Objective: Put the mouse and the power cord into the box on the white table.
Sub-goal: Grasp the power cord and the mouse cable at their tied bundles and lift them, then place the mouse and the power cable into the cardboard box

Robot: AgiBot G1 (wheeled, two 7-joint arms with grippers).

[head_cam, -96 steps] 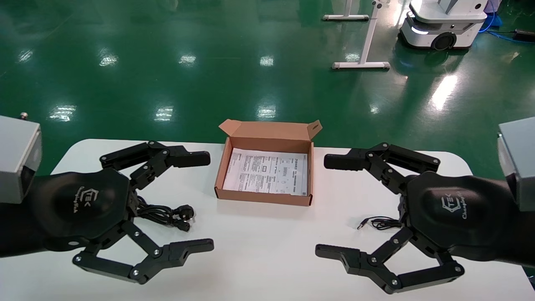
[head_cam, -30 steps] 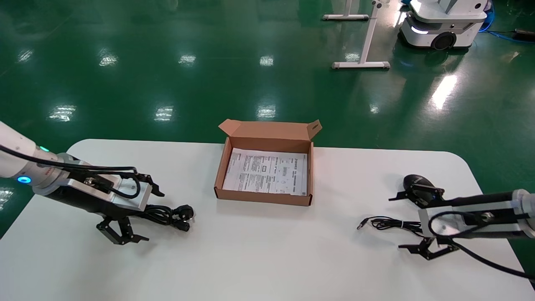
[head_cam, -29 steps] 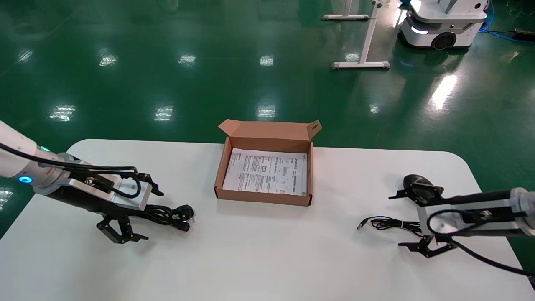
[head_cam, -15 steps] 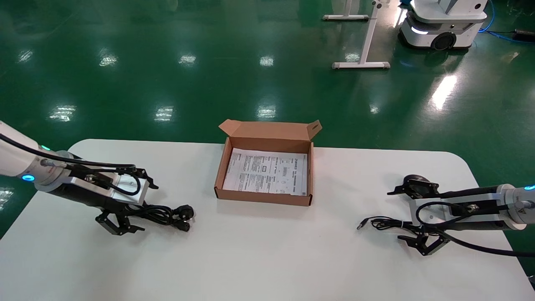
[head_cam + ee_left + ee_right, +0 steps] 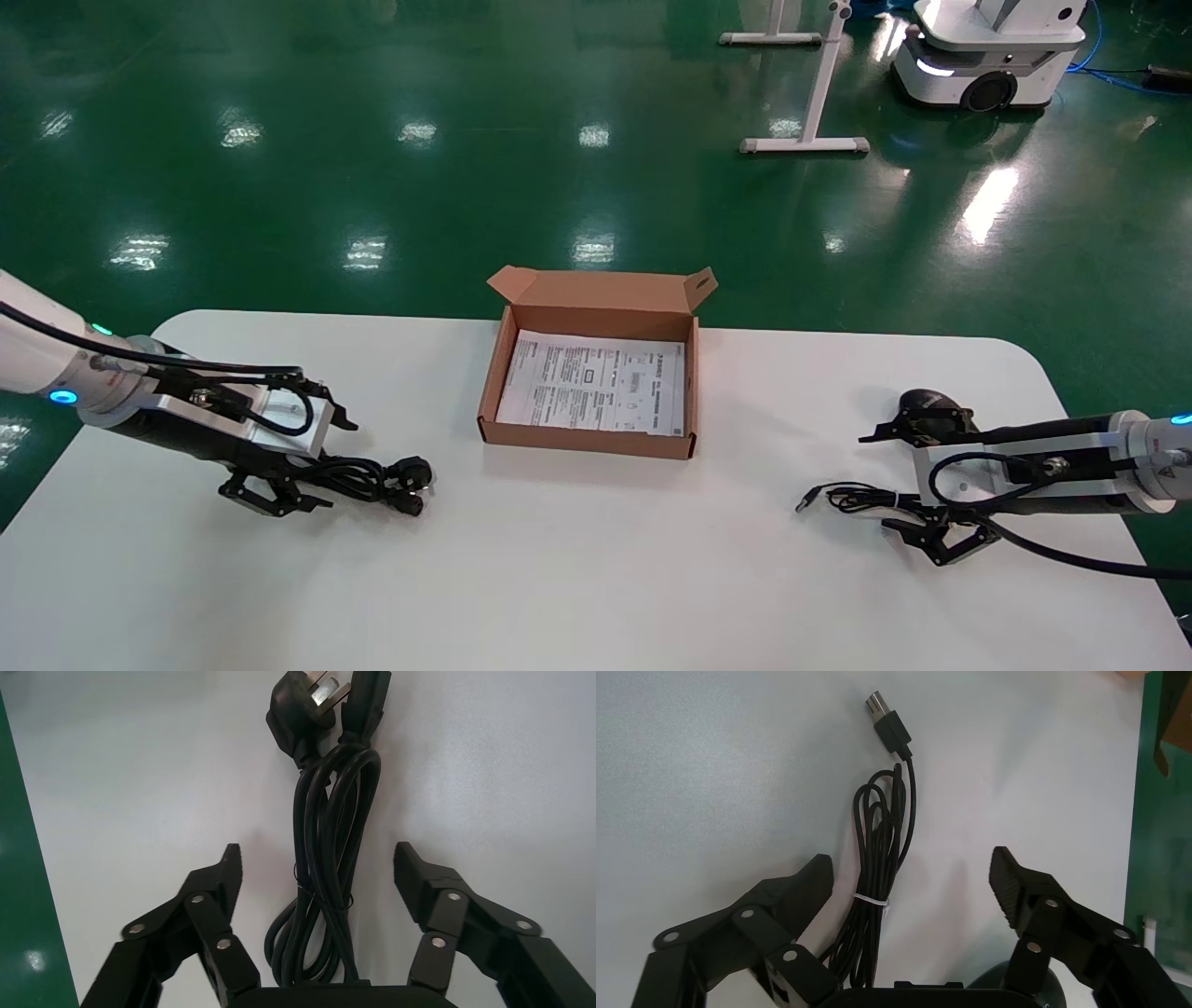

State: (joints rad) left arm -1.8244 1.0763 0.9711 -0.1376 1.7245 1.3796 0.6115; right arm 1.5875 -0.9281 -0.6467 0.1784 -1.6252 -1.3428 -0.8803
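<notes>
The power cord lies as a long bundle with bulky plugs at one end, so the robot's left gripper should next hold it around its tied middle (image 5: 325, 880).
The brown box (image 5: 585, 438) stands open at the middle back of the white table (image 5: 596, 568), its lid upright behind it. The coiled power cord (image 5: 372, 477) lies at the left. My left gripper (image 5: 328, 464) is low over it and open, and the cord (image 5: 330, 853) runs between the two fingers of the left gripper (image 5: 318, 855). At the right lies the black mouse (image 5: 931, 407) with its thin cable (image 5: 843, 499). My right gripper (image 5: 885, 482) is open beside the mouse. Seen from that wrist, the tied cable (image 5: 877, 853) lies near one finger of the right gripper (image 5: 911, 862).
A printed sheet (image 5: 596, 382) covers the box floor. The table's back edge runs close behind the mouse. On the green floor beyond the table stand a white mobile robot (image 5: 987, 47) and a white stand (image 5: 805, 144).
Both grippers have come down from close to the camera to the table, the left over the power cord, the right by the mouse's cable. Over the last half second they shifted only slightly.
</notes>
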